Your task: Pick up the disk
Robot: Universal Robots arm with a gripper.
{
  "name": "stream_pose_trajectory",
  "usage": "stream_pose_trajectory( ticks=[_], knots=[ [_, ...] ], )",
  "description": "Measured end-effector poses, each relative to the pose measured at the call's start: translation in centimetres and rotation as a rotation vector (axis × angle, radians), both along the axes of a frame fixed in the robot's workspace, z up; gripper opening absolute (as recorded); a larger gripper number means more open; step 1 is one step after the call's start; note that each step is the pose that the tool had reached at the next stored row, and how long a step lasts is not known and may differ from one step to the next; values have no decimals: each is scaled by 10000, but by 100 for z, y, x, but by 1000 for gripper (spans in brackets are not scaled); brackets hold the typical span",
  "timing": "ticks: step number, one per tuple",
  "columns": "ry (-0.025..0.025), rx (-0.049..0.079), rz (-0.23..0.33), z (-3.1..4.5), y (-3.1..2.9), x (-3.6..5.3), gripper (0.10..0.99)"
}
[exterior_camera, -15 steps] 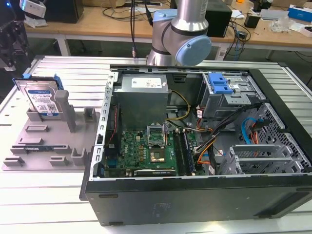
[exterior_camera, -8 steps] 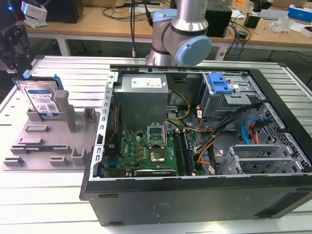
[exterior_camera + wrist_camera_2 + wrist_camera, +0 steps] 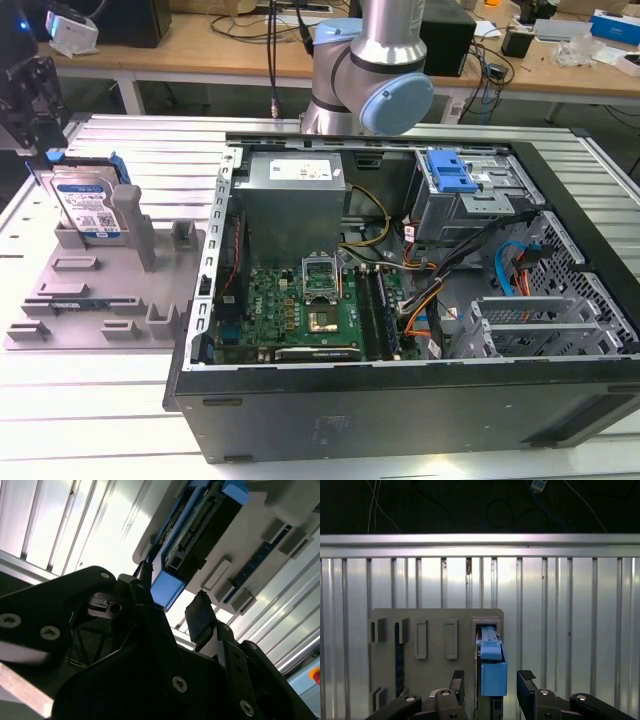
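The blue bar's end at the top of the disk is below my fingers, so I need to lower my gripper before I close it there.
The disk (image 3: 88,205) stands on edge in a slot of the grey fixture tray (image 3: 100,300) at the exterior view's left. Its blue-and-white label faces forward, with blue rails along its sides. My gripper (image 3: 40,150) hangs just above its upper left corner. In both wrist views the disk's blue rail end (image 3: 493,672) (image 3: 167,590) lies between my two black fingers (image 3: 458,681). The gripper (image 3: 492,682) (image 3: 172,600) is open, with a gap on each side of the rail and no contact.
An open computer case (image 3: 400,300) lies on the slatted metal table (image 3: 90,420) right of the tray, with a blue drive-bay latch (image 3: 448,172) inside. The arm's base (image 3: 370,70) rises behind the case. Cluttered wooden benches (image 3: 200,50) stand at the back.
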State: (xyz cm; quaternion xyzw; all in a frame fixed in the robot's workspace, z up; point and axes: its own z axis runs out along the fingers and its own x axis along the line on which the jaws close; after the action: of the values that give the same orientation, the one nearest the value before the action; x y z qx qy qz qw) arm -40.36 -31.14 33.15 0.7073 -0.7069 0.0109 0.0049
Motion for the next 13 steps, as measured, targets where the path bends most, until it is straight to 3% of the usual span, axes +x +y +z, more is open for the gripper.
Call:
stream_pose_trajectory(
  ticks=[13],
  knots=[
    [0, 0, 0, -90, 3, -5, 541]
  ],
)
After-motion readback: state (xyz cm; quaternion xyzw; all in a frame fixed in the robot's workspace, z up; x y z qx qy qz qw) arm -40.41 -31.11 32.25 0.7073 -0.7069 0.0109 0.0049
